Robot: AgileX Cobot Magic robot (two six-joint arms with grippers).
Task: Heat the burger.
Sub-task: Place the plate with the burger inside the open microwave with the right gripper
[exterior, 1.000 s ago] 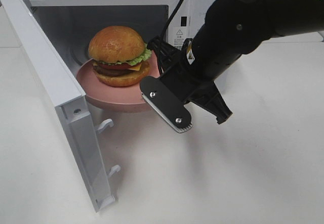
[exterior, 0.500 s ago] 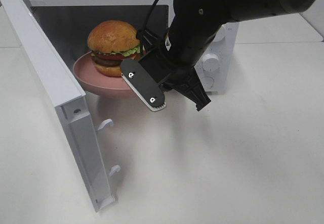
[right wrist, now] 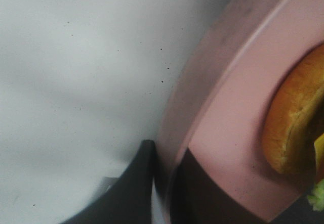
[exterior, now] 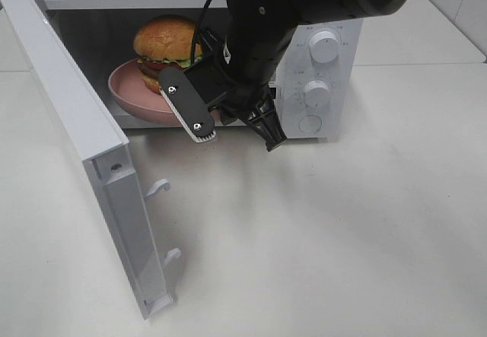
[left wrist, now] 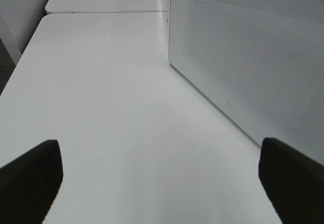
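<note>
The pink plate stays held in my right gripper for now, as its near rim [exterior: 154, 114] juts over the microwave's front edge. I should move it about 9 cm farther into the microwave and lower it about 4 cm first, then let go.
The burger [exterior: 166, 40], with its golden bun, lettuce and tomato, sits on a pink round plate [exterior: 125, 93] that is now mostly inside the open microwave [exterior: 319, 71]. My right gripper [exterior: 179, 93] is shut on the plate's near right rim. The right wrist view shows that gripper [right wrist: 162, 178] pinching the pink plate [right wrist: 228, 133] with the burger [right wrist: 293, 128] just beyond. I cannot tell if the plate rests on the oven floor. My left gripper [left wrist: 162, 183] is open and empty over the table, beside a white dotted microwave panel [left wrist: 253, 57]; it does not show in the high view.
The microwave door [exterior: 84, 147] stands wide open to the left, its latch hooks [exterior: 160, 189] facing the table. Two knobs [exterior: 323, 46] sit on the control panel right of the cavity. White tabletop [exterior: 342, 238] spreads in front and to the right.
My right arm has carried the plate and burger back and to the left, from the oven's mouth into the cavity. The left gripper has stayed open.
</note>
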